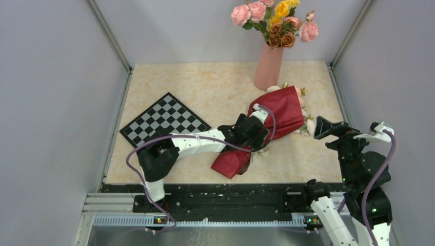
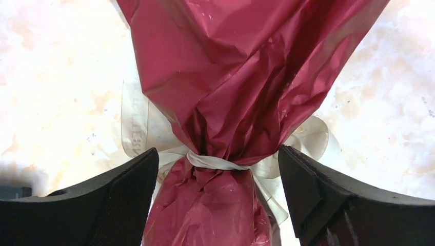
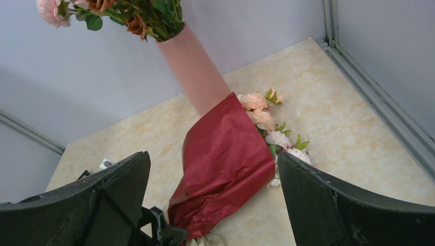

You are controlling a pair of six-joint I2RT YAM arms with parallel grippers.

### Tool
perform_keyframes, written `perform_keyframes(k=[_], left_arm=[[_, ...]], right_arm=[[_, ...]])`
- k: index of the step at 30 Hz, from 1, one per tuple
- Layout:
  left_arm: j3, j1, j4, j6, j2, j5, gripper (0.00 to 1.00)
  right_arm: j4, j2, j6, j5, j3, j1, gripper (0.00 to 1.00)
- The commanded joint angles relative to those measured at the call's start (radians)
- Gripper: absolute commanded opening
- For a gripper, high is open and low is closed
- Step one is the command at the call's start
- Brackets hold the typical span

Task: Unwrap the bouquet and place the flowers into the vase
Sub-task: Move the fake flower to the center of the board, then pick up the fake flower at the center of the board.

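Note:
It isn't time to close my left gripper on the ribbon-tied neck yet. My left gripper should go lower first, because the neck is below the open fingers in the left wrist view.
The bouquet [image 1: 274, 114] lies on the table in dark red crinkled paper, its blooms pointing towards the vase [image 1: 268, 66]. A cream ribbon [image 2: 215, 162] ties its narrow neck. My left gripper [image 1: 254, 134] hangs over that neck, open, one finger on each side of the paper [image 2: 241, 77] and nothing pinched. The flowers [image 3: 261, 118] poke out of the wrap's wide end: pale pink, white and peach with green leaves. My right gripper [image 1: 354, 130] is raised at the right, open and empty, looking down at the bouquet [image 3: 225, 159]. The salmon-pink vase [image 3: 192, 66] stands upright.
Larger pink, yellow and brown roses [image 1: 274, 18] fill the vase. A black-and-white checkerboard [image 1: 165, 119] lies at the table's left. Grey walls close the table on three sides, and a black rail [image 1: 220, 197] runs along the near edge.

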Motion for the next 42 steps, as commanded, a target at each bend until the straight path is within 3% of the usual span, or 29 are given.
perform_keyframes(k=[1, 14, 18, 25, 28, 32, 40, 42], left_arm=[[0.055, 0.006, -0.099, 0.035, 0.009, 0.016, 0.89], [0.107, 0.022, -0.136, 0.032, 0.098, 0.077, 0.84], [0.096, 0.026, -0.131, 0.041, 0.101, 0.061, 0.67], [0.089, 0.03, -0.087, 0.084, 0.115, 0.113, 0.49], [0.085, 0.032, -0.094, 0.061, 0.125, 0.118, 0.32], [0.026, 0.033, -0.039, -0.011, 0.052, 0.074, 0.23], [-0.128, 0.032, 0.144, -0.132, -0.119, 0.095, 0.0], [-0.149, 0.032, 0.168, -0.152, -0.156, 0.089, 0.0]], right_arm=[[0.013, 0.01, 0.012, -0.012, 0.006, 0.009, 0.97], [0.013, 0.014, 0.017, -0.034, -0.008, 0.008, 0.97], [0.012, 0.015, 0.02, -0.039, -0.013, 0.009, 0.97], [0.037, 0.032, 0.038, -0.074, -0.049, 0.01, 0.97], [0.046, 0.039, 0.044, -0.102, -0.06, 0.009, 0.96], [0.058, 0.05, 0.041, -0.151, -0.075, 0.01, 0.97], [0.193, 0.085, 0.029, -0.422, -0.135, 0.01, 0.97], [0.232, 0.089, 0.027, -0.515, -0.145, 0.01, 0.98]])
